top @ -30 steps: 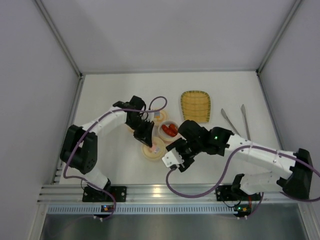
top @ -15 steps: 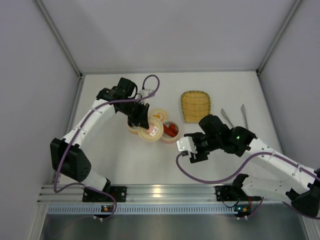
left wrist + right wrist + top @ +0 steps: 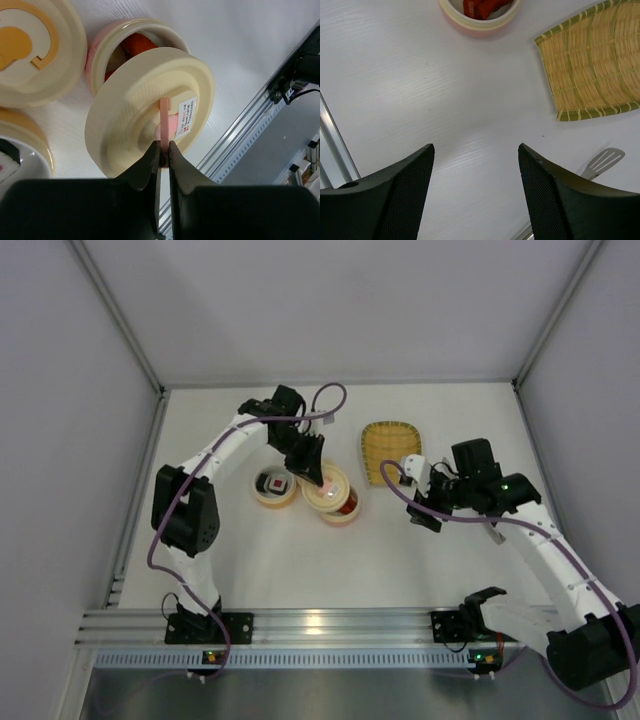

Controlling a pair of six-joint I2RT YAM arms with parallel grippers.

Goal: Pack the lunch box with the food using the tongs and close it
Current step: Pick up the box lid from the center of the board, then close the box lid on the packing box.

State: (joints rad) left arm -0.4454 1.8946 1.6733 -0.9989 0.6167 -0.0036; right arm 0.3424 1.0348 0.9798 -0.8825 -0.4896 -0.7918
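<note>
My left gripper should keep holding the lid and first lower it about 6 cm and move it about 3 cm to the right, because the lid hangs tilted with red food point(image 3: 137, 44) uncovered. The lid would land crooked across the rim of the pink lunch box if I opened now.
My left gripper point(image 3: 164, 147) is shut on the thin pink tab of a cream round lid point(image 3: 150, 110). It holds that lid tilted over the pink lunch box tier point(image 3: 100, 50), where red food point(image 3: 137, 44) shows at the rim. From above, the left gripper point(image 3: 312, 472) and the lid point(image 3: 326, 486) cover most of that tier point(image 3: 345, 510). A second tier point(image 3: 275, 485) beside it holds the sushi roll point(image 3: 275, 483). My right gripper point(image 3: 475, 147) is open and empty over bare table, right of the tiers point(image 3: 420, 502). One tong tip point(image 3: 604, 160) shows; from above the arm hides the tongs.
The woven yellow tray point(image 3: 390, 452) lies behind the right gripper and shows in the right wrist view point(image 3: 590, 60). Another cream part with an orange tab point(image 3: 30, 45) sits beside the pink tier. An aluminium rail point(image 3: 320, 625) runs along the near table edge.
My left gripper has carried the lid from the near left to above the pink tier. My right arm has swung right, away from the tiers, with its jaws a little wider.
</note>
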